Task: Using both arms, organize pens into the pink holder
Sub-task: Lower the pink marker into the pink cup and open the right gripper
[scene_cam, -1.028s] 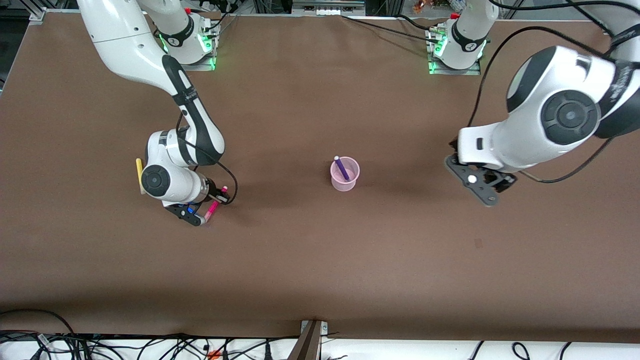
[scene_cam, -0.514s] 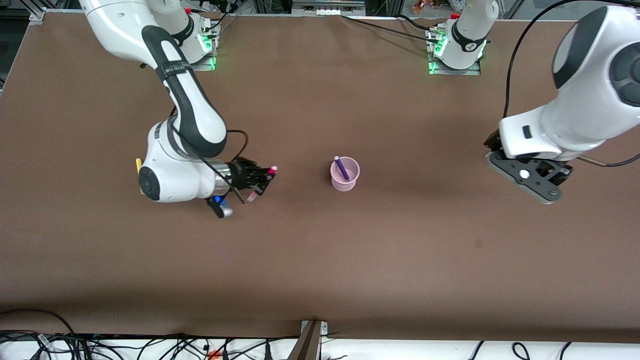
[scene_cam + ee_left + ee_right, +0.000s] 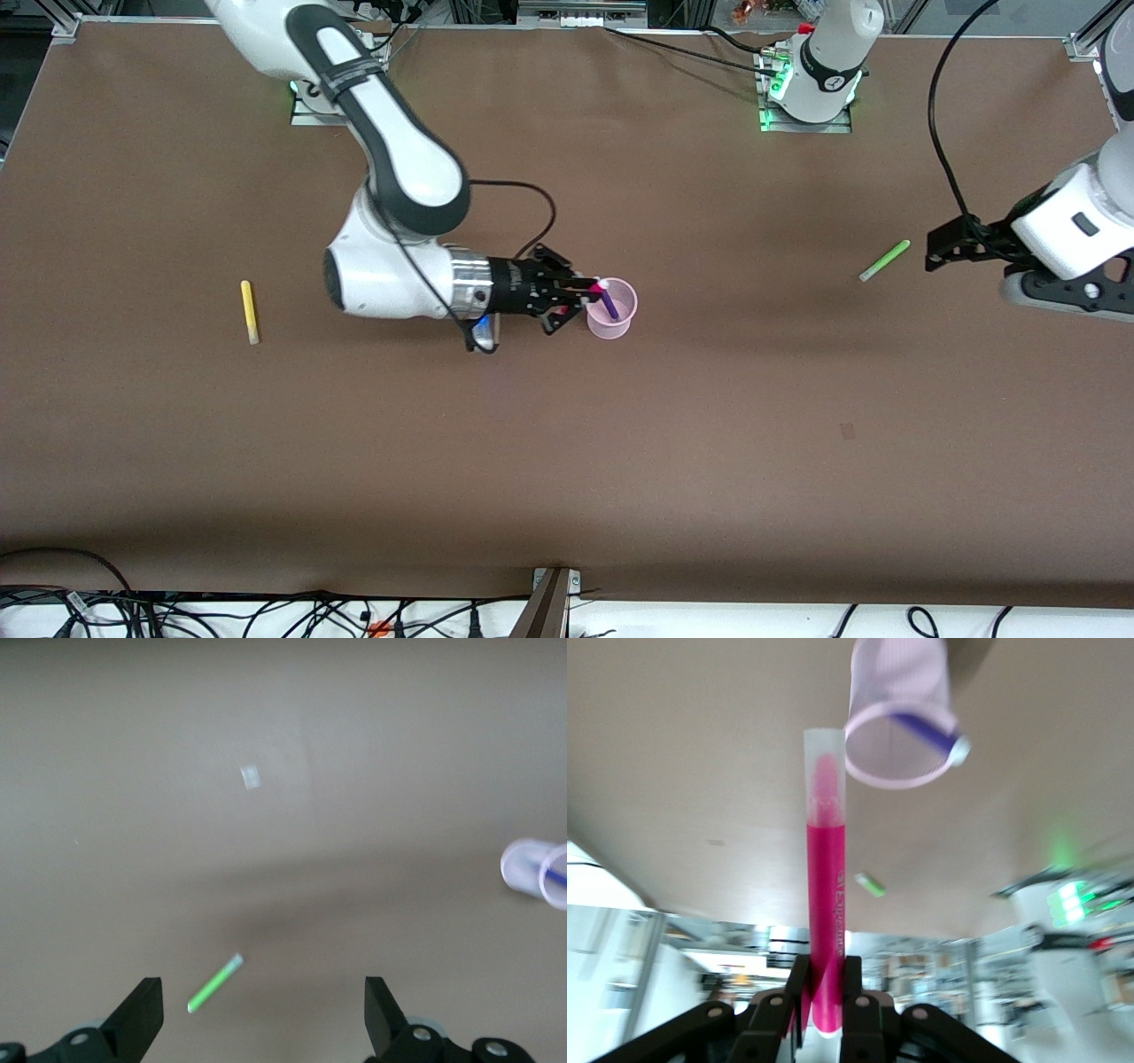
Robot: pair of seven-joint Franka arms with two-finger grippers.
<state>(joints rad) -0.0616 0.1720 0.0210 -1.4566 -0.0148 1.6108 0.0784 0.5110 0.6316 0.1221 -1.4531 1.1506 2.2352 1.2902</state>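
My right gripper should keep hold of the magenta pen and lower it about 13 cm while moving about 7 cm across, toward the pink holder, until the magenta pen's pale tip (image 3: 824, 749) is inside the holder. The tip is still short of it in the right wrist view, so it's too early to let go.
The pink holder (image 3: 617, 326) stands mid-table with a dark purple pen (image 3: 610, 306) leaning inside it. My right gripper (image 3: 580, 297) is shut on a magenta pen (image 3: 600, 286), whose pale tip is still short of the holder's rim. The right wrist view shows that magenta pen (image 3: 827, 904) clamped between the jaws and pointing at the holder (image 3: 900, 691). A light green pen (image 3: 884, 260) lies toward the left arm's end of the table. My left gripper (image 3: 939, 250) hangs open beside it, and in its wrist view the green pen (image 3: 214, 984) lies below the spread fingers (image 3: 137, 1017). A yellow pen (image 3: 250, 312) lies toward the right arm's end.
Both arm bases with green lights (image 3: 802, 89) stand along the table edge farthest from the front camera. Cables and a bracket (image 3: 551, 595) run along the near edge. A cable loops from the right wrist (image 3: 532, 213).
The right arm has swung from beside the yellow pen over to the holder, carrying the magenta pen. The left arm has drawn back toward its end of the table, uncovering the green pen.
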